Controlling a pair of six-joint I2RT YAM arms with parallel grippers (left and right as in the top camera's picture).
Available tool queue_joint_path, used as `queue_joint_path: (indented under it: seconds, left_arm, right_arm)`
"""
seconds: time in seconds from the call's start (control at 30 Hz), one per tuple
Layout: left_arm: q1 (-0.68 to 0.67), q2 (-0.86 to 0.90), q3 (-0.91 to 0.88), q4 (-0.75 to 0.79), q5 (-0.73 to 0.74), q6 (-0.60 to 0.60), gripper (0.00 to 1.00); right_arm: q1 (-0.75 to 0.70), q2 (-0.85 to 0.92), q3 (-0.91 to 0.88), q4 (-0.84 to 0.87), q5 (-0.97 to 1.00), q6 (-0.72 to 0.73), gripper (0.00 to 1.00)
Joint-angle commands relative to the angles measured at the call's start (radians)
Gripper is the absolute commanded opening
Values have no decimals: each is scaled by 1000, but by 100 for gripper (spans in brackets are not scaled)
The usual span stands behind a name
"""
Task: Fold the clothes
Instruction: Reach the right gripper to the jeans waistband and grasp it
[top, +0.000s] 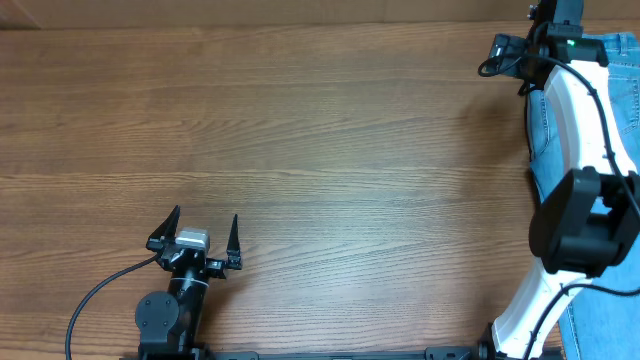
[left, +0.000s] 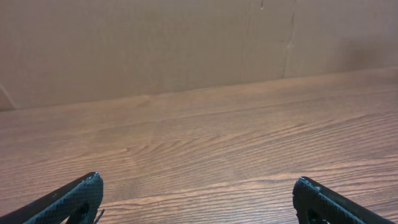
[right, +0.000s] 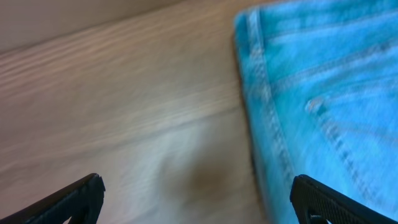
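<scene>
I should grab the jeans (right: 317, 106) with my right gripper by the stitched seam edge near the waistband (right: 263, 94), then draw them across the table for folding.
The light blue denim jeans (top: 545, 135) lie along the table's right edge, mostly covered by my right arm. In the right wrist view, the jeans (right: 317, 106) fill the right side, with a seam and stitching along their left edge. My right gripper (right: 196, 186) is open above the jeans' left edge, with one finger over the bare wood and the other over the denim. It holds nothing. In the overhead view it reaches to the far right corner (top: 548, 14). My left gripper (top: 205, 216) is open and empty at the near left, far from the jeans; the left wrist view (left: 196, 186) shows only wood between its fingers.
The wooden table (top: 330, 150) spreads between the arms. A plain cardboard-coloured wall (left: 155, 43) stands behind the far table edge. My right arm's white links (top: 580, 110) lie over the jeans.
</scene>
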Motion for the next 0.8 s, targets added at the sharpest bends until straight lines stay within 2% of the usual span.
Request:
queue_joint_path:
  seconds: [0.0,0.2,0.33,0.43,0.77]
  left_arm:
    - [2,-10,-5,-1,-6,12,100]
    - [2,-10,-5,-1,-6,12,100]
    - [2,-10,-5,-1,-6,12,100]
    - [2,-10,-5,-1,-6,12,100]
    - [2,-10,-5,-1,-6,12,100]
  right_arm:
    - [-11,52,46,85,139,-92,100]
    - [-10,176,47,236,239,-121,98]
    - [-10,274,47,352,330,-121,91]
    - [-11,325,47,427,396,-121,90]
    - [-50,431,47,530,428,-120,88]
